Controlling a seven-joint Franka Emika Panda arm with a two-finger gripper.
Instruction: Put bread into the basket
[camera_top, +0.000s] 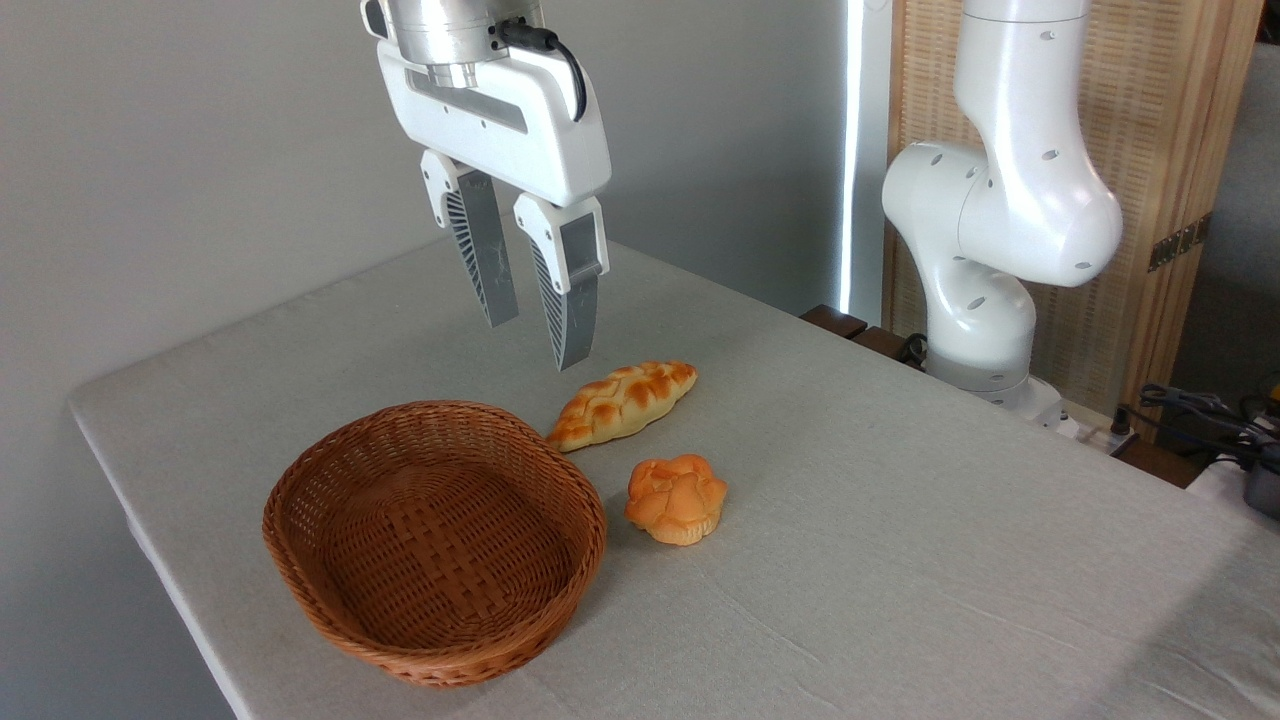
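The small round bun needs to go into the basket, so my gripper needs to pick it up by its lobed top (675, 486) next.
The bread (676, 498), a small round orange-golden bun with a lobed top, lies on the grey tablecloth just right of the basket (330, 600). The oval brown wicker basket holds nothing. My gripper (537, 342) hangs in the air above the table, up and to the left of the bun and behind the basket's far rim. Its two grey fingers (572, 310) point down with a clear gap between them, so it is open and holds nothing.
A long braided golden loaf (622, 403) lies between the bun and the gripper, touching the basket's far right rim. The arm's white base (990, 250) stands at the table's back right. Cables (1200, 410) lie at the far right. The table's left edge (150, 540) runs close to the basket.
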